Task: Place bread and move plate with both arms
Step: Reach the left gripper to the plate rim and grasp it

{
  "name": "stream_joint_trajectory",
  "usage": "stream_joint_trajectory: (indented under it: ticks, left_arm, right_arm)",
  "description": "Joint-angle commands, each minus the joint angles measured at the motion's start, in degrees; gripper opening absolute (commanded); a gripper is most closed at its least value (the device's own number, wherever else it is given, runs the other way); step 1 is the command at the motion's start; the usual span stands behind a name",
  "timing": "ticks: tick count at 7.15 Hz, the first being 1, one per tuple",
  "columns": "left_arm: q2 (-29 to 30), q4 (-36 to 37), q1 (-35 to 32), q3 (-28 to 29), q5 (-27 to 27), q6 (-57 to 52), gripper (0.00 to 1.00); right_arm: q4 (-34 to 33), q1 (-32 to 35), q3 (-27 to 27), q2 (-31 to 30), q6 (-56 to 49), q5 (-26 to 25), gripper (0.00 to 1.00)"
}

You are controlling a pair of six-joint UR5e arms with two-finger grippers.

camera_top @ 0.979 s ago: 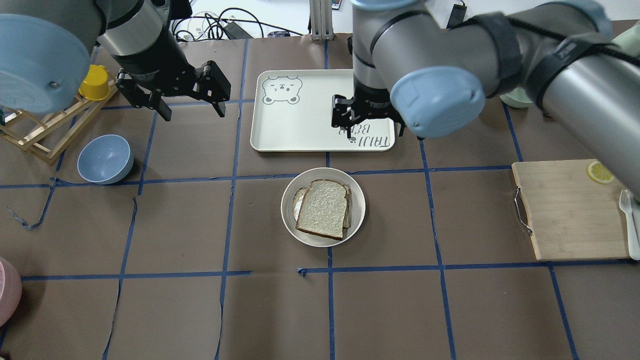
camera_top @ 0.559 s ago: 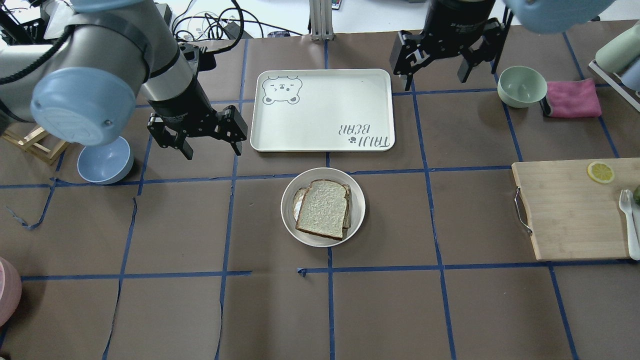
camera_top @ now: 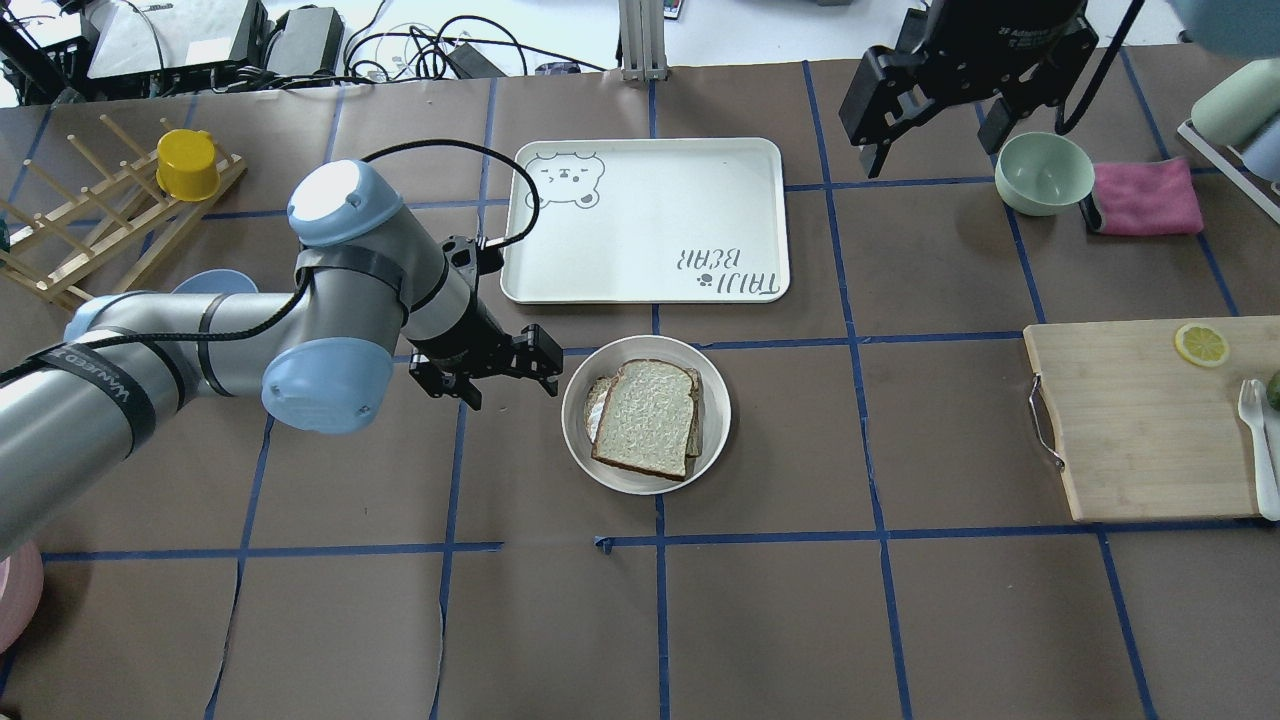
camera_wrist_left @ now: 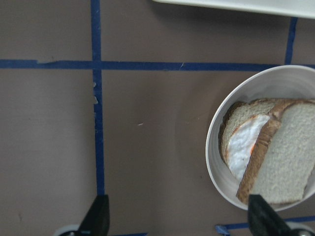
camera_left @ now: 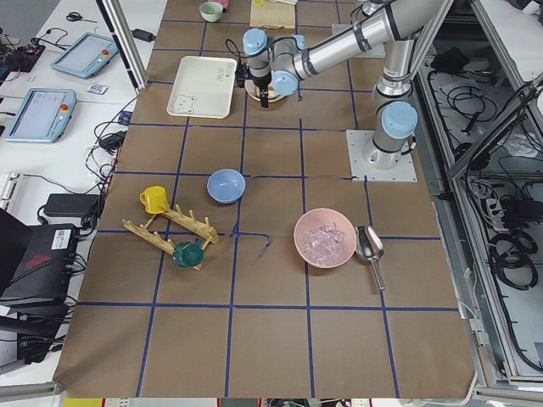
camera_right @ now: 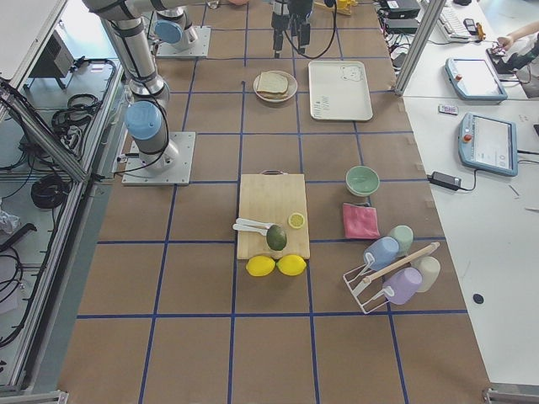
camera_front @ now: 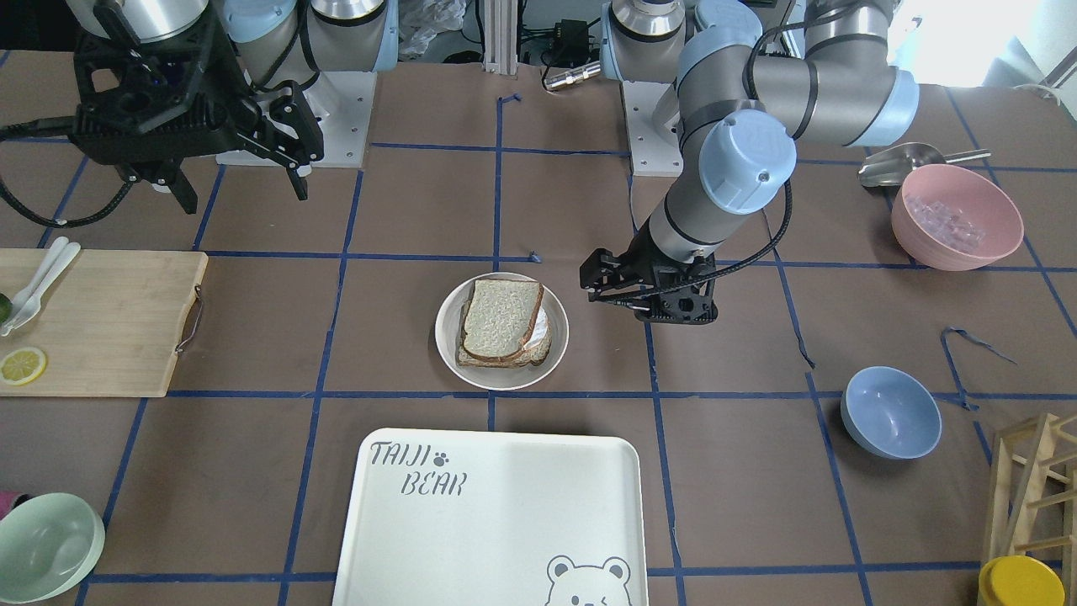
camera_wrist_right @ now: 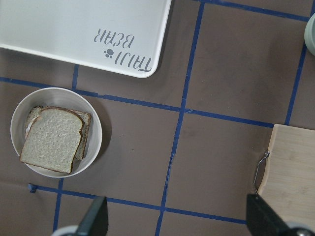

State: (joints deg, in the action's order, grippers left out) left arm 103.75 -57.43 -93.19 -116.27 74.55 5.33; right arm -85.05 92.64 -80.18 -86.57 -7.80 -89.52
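Observation:
The plate is far wider than the robot's open fingers, so the left gripper should next grab the plate by its thin raised rim (camera_front: 566,330) (camera_wrist_left: 208,142).
The bread (camera_top: 645,415) lies on the egg slice on the plate (camera_top: 720,412) at the table's middle. Both also show in the front view, bread (camera_front: 501,318) and plate (camera_front: 446,341), and in the wrist views, bread (camera_wrist_left: 290,162) (camera_wrist_right: 49,140) and plate (camera_wrist_left: 214,147) (camera_wrist_right: 96,132). My left gripper (camera_top: 510,388) (camera_front: 627,301) is open and empty, low over the table just beside the plate's left rim, apart from it. My right gripper (camera_top: 935,150) (camera_front: 242,192) is open and empty, held high at the far right, away from the plate.
The bear-printed tray (camera_top: 640,220) lies just beyond the plate. A cutting board (camera_top: 1140,420) with a lemon slice is at the right. A green bowl (camera_top: 1045,170) and pink cloth (camera_top: 1145,197) sit far right. A blue bowl (camera_front: 892,412) and wooden rack (camera_top: 90,230) are at the left.
My left arm has swung down and rightward to the plate's left rim. My right arm has drawn back from over the tray to the far right. Bread and plate have not moved.

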Motion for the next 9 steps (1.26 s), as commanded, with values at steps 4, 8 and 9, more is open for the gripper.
stream_joint_trajectory:
  ticks: [4,8,9]
  left_arm:
    - [5.4,3.6,-0.5,-1.7,-7.0,3.7,0.30]
    - [4.6,4.0,-0.2,-1.3,-7.2,3.4,0.00]
    - [4.4,4.0,-0.1,-1.3,-7.2,3.3,0.00]
  right_arm:
    - [-1.6,-0.1,-2.2,-0.5,-0.2,0.0,1.00]
    - [-1.5,-0.1,-2.2,-0.6,-0.4,-0.1,1.00]
    - [-1.6,-0.1,-2.2,-0.6,-0.4,-0.1,1.00]
